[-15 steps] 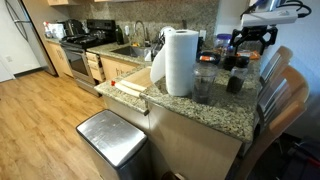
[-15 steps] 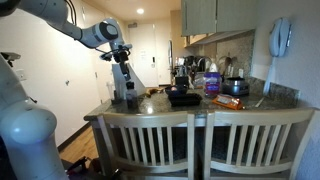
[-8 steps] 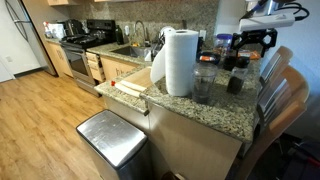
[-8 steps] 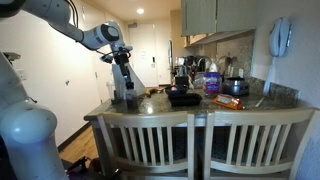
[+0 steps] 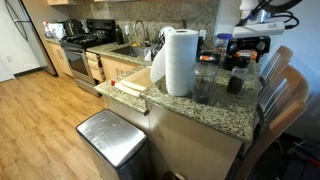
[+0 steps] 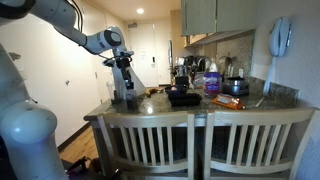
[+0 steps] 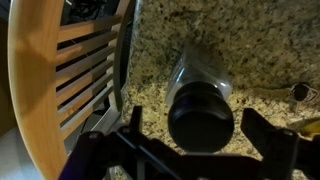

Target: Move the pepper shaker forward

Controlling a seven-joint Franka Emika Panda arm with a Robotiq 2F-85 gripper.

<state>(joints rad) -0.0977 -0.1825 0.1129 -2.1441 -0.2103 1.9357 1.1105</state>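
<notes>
My fingers are level with the black top's sides, so my gripper should close now, and that would hold the black top.
The pepper shaker is a clear container with a black top standing on the speckled granite counter. In the wrist view it sits between the two dark fingers of my gripper, which is open and touches nothing. In an exterior view the shaker stands near the counter's chair-side edge with my gripper just above it. In the other exterior view my gripper hangs over the counter's left end; the shaker stands there directly under the fingers.
A clear tumbler and a paper towel roll stand close by. A flat black container, bottles and pots crowd the counter further along. Wooden chair backs line the edge. A steel bin stands below.
My gripper has shifted slightly sideways and a little lower over the shaker. The shaker and the other objects have not moved.
</notes>
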